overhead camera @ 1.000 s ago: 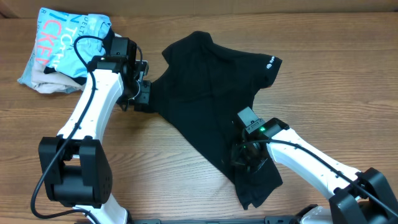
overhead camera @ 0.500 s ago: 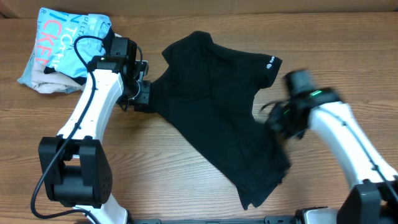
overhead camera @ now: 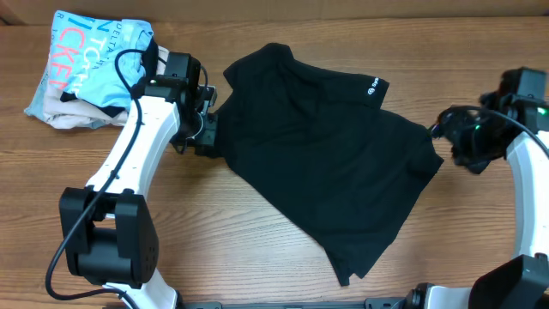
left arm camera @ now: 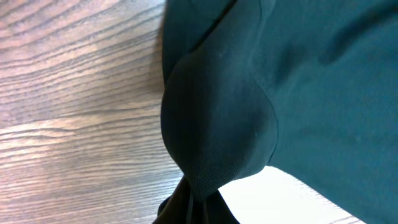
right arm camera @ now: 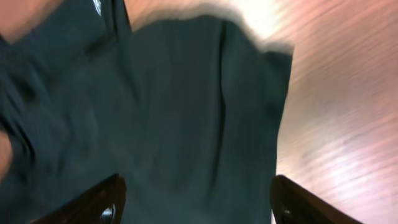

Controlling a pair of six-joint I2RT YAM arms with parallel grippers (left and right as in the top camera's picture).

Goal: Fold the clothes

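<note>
I will next grip the shirt's near pointed corner with my right gripper, opposite the edge my left gripper holds, to stretch and fold the black shirt.
The black shirt lies spread across the middle of the wooden table, its small white logo on the far right sleeve. My left gripper is shut on the shirt's left edge. In the left wrist view the dark fabric bunches down into the shut left gripper. My right gripper hovers just past the shirt's right edge. In the right wrist view, the right gripper is open, its fingers wide apart and nothing between them, with the shirt lying flat below.
A pile of light-blue, white and beige folded garments with pink lettering sits at the far left corner, behind the left arm. Bare wood shows along the front and on the right side of the table.
My right gripper pulled the shirt's lower part from the front middle out to the right, then opened and let go. The shirt now lies wider. The left gripper shifted slightly right, still holding.
</note>
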